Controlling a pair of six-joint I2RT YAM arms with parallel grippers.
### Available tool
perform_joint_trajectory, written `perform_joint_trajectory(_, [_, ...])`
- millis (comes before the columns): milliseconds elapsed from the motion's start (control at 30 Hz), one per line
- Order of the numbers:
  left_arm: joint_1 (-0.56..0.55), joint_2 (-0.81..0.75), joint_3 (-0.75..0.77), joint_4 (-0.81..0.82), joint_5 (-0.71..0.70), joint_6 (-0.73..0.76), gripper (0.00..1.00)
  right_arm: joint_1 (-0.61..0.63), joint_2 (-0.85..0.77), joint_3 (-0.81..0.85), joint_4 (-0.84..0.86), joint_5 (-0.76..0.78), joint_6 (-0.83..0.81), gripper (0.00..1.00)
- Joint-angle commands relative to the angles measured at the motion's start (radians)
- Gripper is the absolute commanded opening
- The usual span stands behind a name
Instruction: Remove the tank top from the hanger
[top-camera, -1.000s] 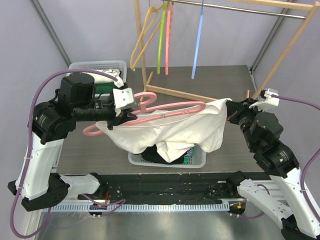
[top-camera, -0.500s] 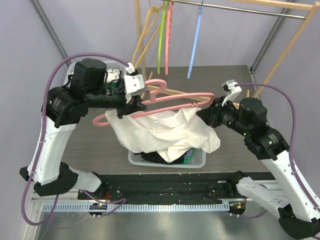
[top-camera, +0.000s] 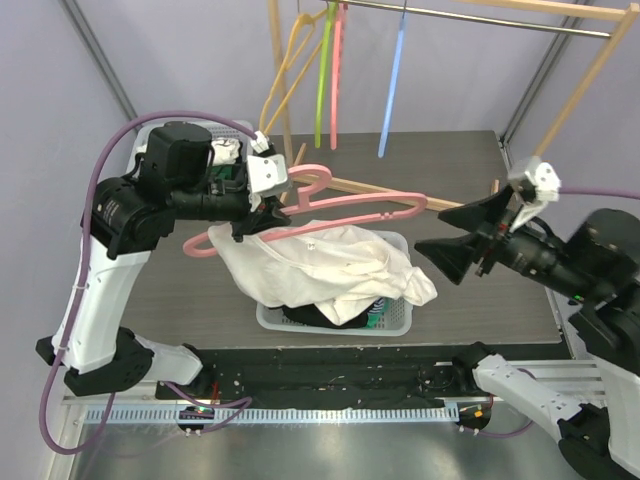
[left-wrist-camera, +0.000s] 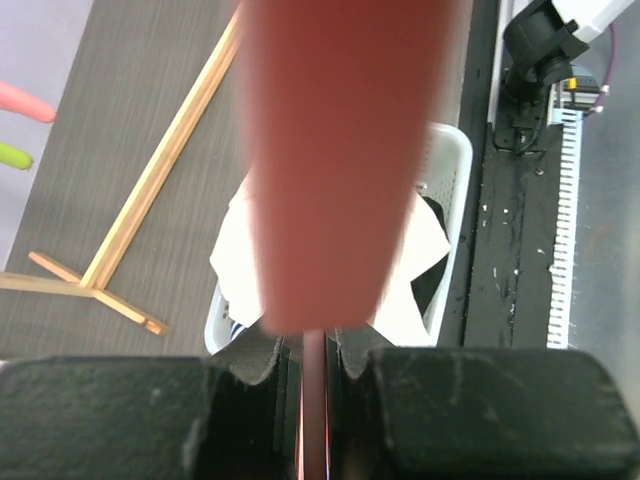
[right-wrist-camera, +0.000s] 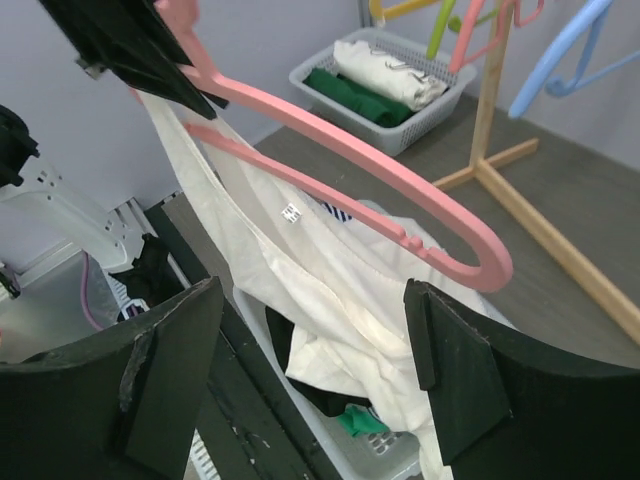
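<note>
My right gripper needs to reach for the pink hanger and grab its bare end. My left gripper can then let go of the hanger and be free to take off the tank top.
My left gripper is shut on the pink hanger near its hook and holds it level above the table. In the left wrist view the hanger is a red blur running out from between the closed fingers. The white tank top hangs from the hanger's left part beside that gripper, and its free side is slumped into the basket below. The hanger's right end is bare. My right gripper is open and empty, off to the right of the hanger. The right wrist view shows the hanger and tank top.
A white basket of dark clothes stands under the tank top at the table's near edge. A second basket of folded clothes sits at the back left. A wooden rack with coloured hangers stands at the back.
My right gripper opened, let go of the tank top and drew back to the right. The tank top's right side, already off the hanger's right end, dropped onto the basket. The left arm shifted the hanger slightly.
</note>
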Motion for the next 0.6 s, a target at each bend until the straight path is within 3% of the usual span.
perform_joint_trajectory(0, [-0.001,0.008,0.028,-0.028,0.090,0.016,0.02,0.001,0.006,0.120,-0.074,0.001,-0.101,0.81])
perform_joint_trajectory(167, [-0.003,0.035,0.059,-0.163,0.324,0.151,0.01,0.001,0.044,0.160,-0.072,-0.109,-0.222,0.81])
perform_joint_trajectory(333, [-0.006,0.094,0.106,-0.262,0.404,0.156,0.00,0.001,0.119,0.186,-0.094,-0.289,-0.265,0.77])
perform_joint_trajectory(567, [-0.050,0.132,0.097,-0.332,0.384,0.161,0.01,0.001,0.189,0.188,-0.084,-0.362,-0.264,0.73])
